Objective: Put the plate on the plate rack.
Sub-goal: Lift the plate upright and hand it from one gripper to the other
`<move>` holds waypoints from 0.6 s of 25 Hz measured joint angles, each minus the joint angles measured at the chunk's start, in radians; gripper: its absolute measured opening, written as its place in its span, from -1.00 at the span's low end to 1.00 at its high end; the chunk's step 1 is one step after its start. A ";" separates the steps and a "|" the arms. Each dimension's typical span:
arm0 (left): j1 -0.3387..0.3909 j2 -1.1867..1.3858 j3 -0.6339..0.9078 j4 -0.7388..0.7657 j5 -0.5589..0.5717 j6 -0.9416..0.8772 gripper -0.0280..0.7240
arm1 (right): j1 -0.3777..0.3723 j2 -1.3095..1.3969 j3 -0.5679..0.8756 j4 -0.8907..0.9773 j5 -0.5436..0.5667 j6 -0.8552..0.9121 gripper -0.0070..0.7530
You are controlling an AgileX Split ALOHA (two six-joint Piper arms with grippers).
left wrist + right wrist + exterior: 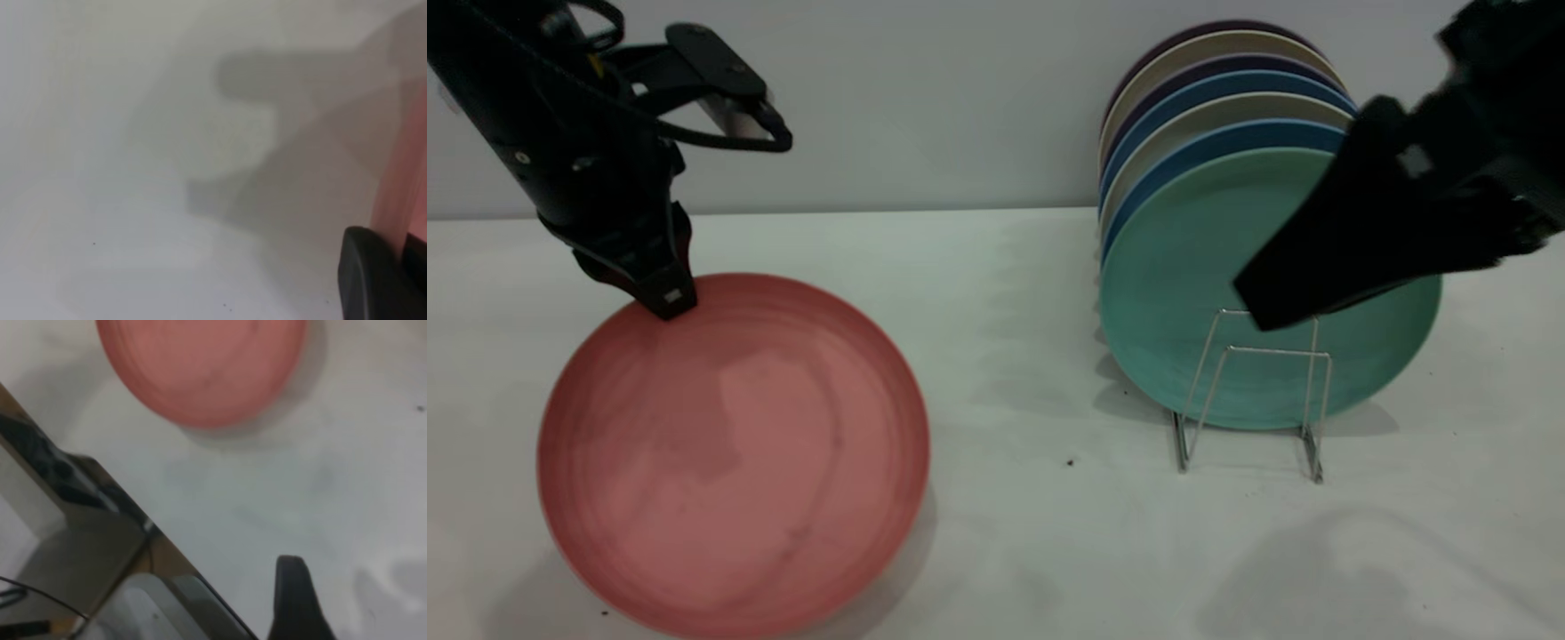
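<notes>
The salmon-pink plate needs to go on the plate rack, so I should next grab its free rim with my right gripper.
The salmon-pink plate is at the left of the white table, its face turned up toward the exterior camera. My left gripper is shut on its far rim. In the left wrist view the pink rim runs between the dark fingers. The plate also shows in the right wrist view. The silver wire plate rack stands at the right, its front loops bare. My right gripper hovers above the rack's front, before the teal-green plate.
Several plates stand upright in the rack behind the teal one: blue, cream and dark ones. A grey wall runs close behind. The table's edge shows in the right wrist view.
</notes>
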 joint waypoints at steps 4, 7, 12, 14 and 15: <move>-0.036 -0.057 0.028 -0.026 -0.001 0.037 -0.89 | 0.000 0.061 0.000 0.133 0.001 -0.121 0.34; -0.073 -0.095 0.046 -0.035 0.000 0.051 -0.89 | 0.000 0.107 -0.001 0.220 0.001 -0.200 0.40; -0.135 -0.142 0.051 -0.050 0.003 0.057 -0.89 | 0.000 0.187 -0.002 0.320 -0.004 -0.289 0.49; -0.156 -0.150 0.051 -0.054 0.003 0.057 -0.89 | 0.000 0.223 -0.002 0.370 -0.011 -0.327 0.50; -0.167 -0.151 0.051 -0.055 0.003 0.057 -0.89 | 0.000 0.240 -0.002 0.399 -0.016 -0.358 0.50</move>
